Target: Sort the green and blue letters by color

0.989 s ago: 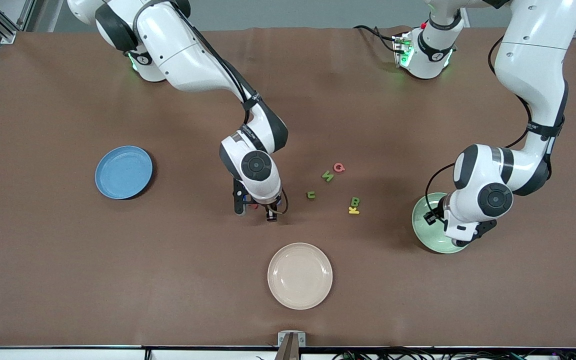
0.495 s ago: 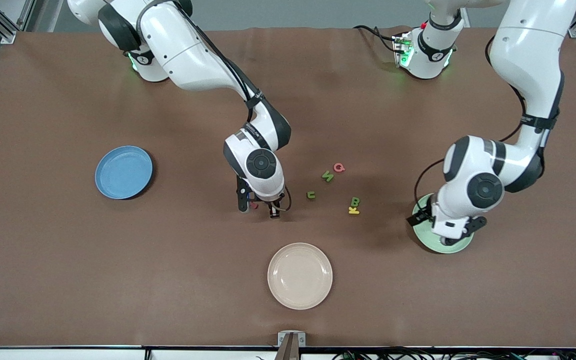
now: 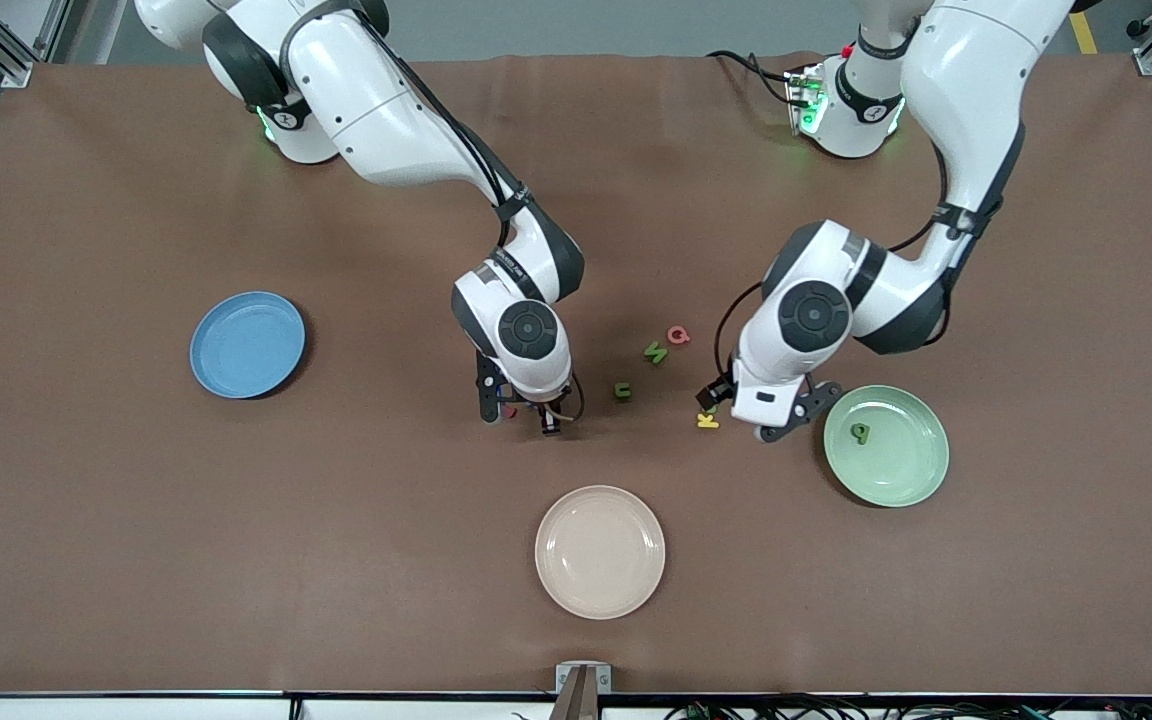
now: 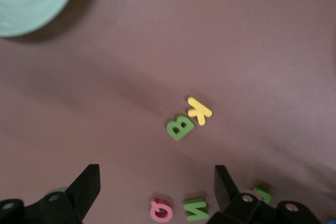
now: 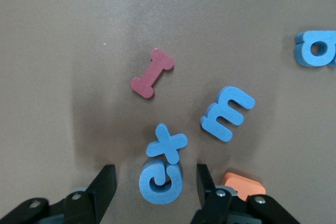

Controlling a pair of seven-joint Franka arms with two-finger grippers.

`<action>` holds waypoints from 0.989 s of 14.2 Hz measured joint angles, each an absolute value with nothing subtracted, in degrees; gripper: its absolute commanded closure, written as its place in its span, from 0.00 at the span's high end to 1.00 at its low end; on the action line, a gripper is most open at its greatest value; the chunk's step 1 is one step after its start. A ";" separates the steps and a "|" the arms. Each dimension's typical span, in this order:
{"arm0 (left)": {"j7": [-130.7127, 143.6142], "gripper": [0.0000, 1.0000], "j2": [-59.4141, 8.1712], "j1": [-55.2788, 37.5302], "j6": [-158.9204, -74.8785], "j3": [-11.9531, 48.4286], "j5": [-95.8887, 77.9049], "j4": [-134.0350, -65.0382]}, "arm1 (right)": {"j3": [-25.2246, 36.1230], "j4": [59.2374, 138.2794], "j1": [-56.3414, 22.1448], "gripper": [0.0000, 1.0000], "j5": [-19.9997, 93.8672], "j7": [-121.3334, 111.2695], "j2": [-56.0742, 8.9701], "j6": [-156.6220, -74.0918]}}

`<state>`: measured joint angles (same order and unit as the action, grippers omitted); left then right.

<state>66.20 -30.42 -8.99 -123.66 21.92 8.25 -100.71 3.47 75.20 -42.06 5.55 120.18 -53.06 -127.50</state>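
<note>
The green u should go onto the green plate [image 3: 926, 480], so the robot's left gripper should grab the green u's outer sides next.
My right gripper [image 3: 518, 412] is low over the table's middle and open. Its fingers [image 5: 105, 187] stand on either side of a blue e [image 5: 160, 182] without touching it. A blue x [image 5: 166, 144], a blue m [image 5: 227, 113] and a blue a [image 5: 316, 49] lie close by. My left gripper [image 3: 741, 410] hangs open over a green B [image 4: 180, 127]. A green N [image 3: 655, 351] and a green u [image 3: 622, 390] lie toward the middle. One green letter [image 3: 861, 432] lies in the green plate [image 3: 926, 480].
A yellow K [image 3: 707, 421] touches the B, and a pink Q [image 3: 678, 335] lies beside the N. A dark red letter [image 5: 151, 73] and an orange letter [image 5: 242, 184] lie among the blue ones. A blue plate [image 3: 211, 375] sits toward the right arm's end, a beige plate [image 3: 600, 551] nearest the front camera.
My left arm swung from over the green plate to over the B and K, its gripper opened, and a green letter now lies in the plate. The right gripper barely moved.
</note>
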 measured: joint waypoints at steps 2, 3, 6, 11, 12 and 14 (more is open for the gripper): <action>70.46 0.92 -32.03 -9.50 -126.63 22.92 7.26 -101.15 | 3.51 75.10 -42.06 0.37 5.54 120.18 -53.06 -127.70; 72.71 0.87 -33.09 -10.17 -128.39 23.20 7.18 -101.22 | 3.51 74.95 -42.07 0.19 5.54 120.18 -53.05 -127.69; 75.87 0.84 -36.06 -12.98 -133.69 23.33 7.06 -101.25 | 3.52 74.73 -42.09 0.00 5.52 120.16 -52.85 -127.31; 83.83 0.69 -39.68 -16.34 -139.64 23.36 6.97 -101.24 | 3.94 74.02 -41.50 0.00 5.56 116.05 -52.50 -121.78; 86.02 0.64 -40.28 -16.74 -141.12 23.37 6.92 -101.21 | 4.11 73.80 -40.85 0.00 5.58 113.79 -52.07 -119.91; 91.57 0.62 -41.69 -17.71 -143.84 23.36 6.90 -100.50 | 4.22 73.57 -38.52 0.00 6.99 107.43 -50.18 -116.21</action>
